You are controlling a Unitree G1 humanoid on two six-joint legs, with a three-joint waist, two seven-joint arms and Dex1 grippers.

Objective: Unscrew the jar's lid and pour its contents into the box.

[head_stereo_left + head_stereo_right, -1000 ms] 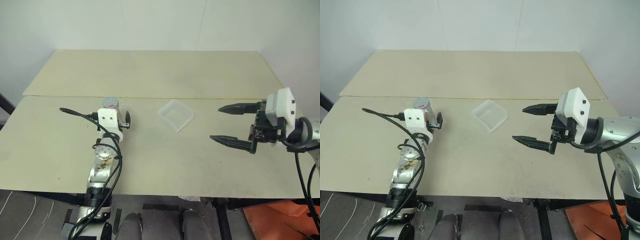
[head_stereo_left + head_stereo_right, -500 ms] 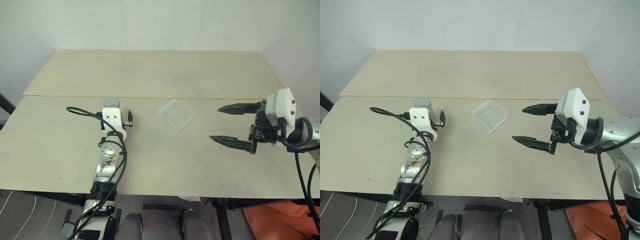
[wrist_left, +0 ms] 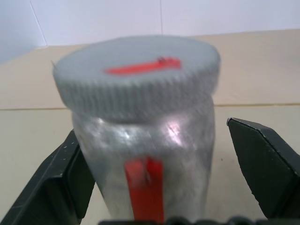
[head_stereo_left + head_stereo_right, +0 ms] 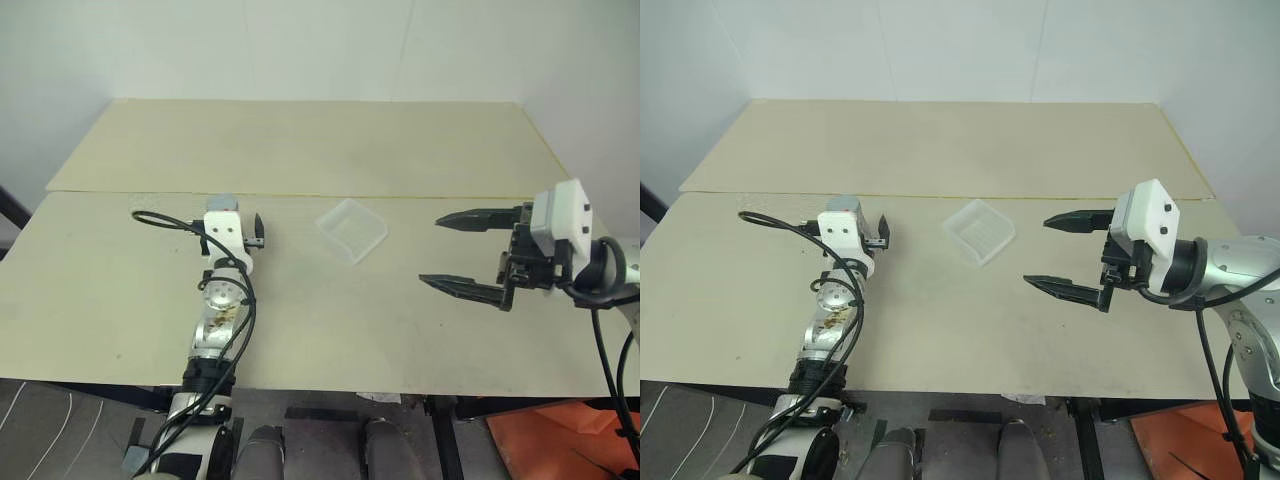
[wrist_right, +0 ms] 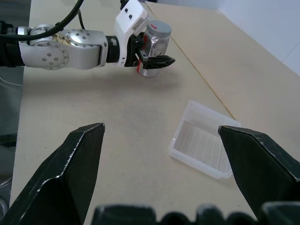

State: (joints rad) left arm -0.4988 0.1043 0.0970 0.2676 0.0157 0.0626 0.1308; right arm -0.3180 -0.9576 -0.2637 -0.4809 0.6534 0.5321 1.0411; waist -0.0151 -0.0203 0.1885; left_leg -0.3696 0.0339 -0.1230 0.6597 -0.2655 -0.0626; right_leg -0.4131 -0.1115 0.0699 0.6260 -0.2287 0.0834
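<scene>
The left gripper's fingers reach beside the jar's body below the grey lid in the left wrist view, so they would hold the jar if they closed now.
The jar stands upright on the tan table, left of centre, with its grey lid on; a red stripe crosses the lid. My left gripper is open around the jar, one finger close against its side and the other standing apart. The head views show the lid just past the left wrist's white housing. The contents are hidden. The box, clear and shallow, lies right of the jar near the table's middle. My right gripper hovers open above the table, right of the box, holding nothing.
The table is two tan boards with a seam running across just behind the jar and box. A black cable loops off the left wrist. An orange object sits on the floor at the lower right.
The left forearm has swung straighter behind the jar and its cable loop has shifted; the gripper stays at the jar. The right arm has not moved.
</scene>
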